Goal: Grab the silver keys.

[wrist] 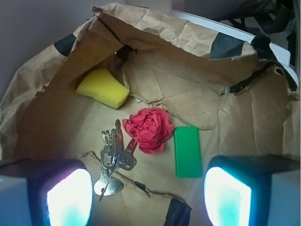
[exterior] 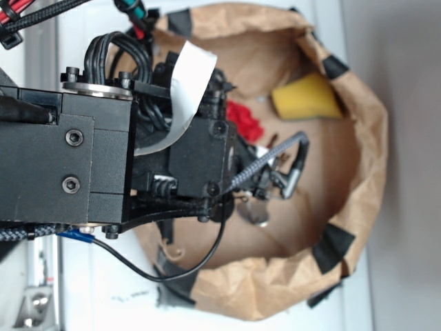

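Observation:
The silver keys lie flat on the paper but their thin ring stands up on edge, so my gripper should grab the keys by it next.
The silver keys (wrist: 114, 157) lie flat on the brown paper floor, blades fanned toward the far side, a round tag at their near end. In the wrist view they sit just right of my left finger pad (wrist: 68, 197). My gripper (wrist: 148, 200) is open with nothing between its pads, hovering above the paper. The keys touch the red flower (wrist: 149, 129) on their right. In the exterior view the arm covers most of the scene; only a bit of the keys (exterior: 256, 214) shows below the gripper (exterior: 265, 183).
Raised, crumpled walls of the brown paper bag (wrist: 197, 61) ring everything, with black tape patches (wrist: 176, 214). A yellow sponge (wrist: 103, 88) lies at the far left, a green block (wrist: 187, 151) right of the flower. A paper fold runs under the keys.

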### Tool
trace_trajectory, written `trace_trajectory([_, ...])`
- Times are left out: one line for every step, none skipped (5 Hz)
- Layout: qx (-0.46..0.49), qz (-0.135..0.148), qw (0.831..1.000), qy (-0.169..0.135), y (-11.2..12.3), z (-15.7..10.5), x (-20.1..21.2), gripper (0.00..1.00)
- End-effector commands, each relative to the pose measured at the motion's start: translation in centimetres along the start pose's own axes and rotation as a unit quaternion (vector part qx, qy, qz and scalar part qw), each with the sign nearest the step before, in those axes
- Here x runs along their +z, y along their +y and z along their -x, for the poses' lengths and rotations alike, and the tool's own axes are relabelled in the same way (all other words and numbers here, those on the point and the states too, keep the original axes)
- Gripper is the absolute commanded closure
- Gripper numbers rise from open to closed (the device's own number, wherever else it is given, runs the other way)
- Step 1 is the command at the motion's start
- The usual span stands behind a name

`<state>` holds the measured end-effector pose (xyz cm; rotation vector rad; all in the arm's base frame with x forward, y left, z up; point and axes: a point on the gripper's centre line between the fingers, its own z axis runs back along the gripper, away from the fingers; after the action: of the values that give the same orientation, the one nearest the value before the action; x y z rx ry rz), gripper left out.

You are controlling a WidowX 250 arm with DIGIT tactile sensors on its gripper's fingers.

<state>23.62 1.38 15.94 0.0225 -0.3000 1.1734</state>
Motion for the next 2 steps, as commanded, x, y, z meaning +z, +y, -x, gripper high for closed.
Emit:
trace_trajectory([0.014, 0.032, 0.999, 0.008, -1.9, 1.1, -3.1, 0.0])
trace_trajectory([0.027, 0.036, 0.999, 0.014, -2.4, 1.9, -4.8, 0.0])
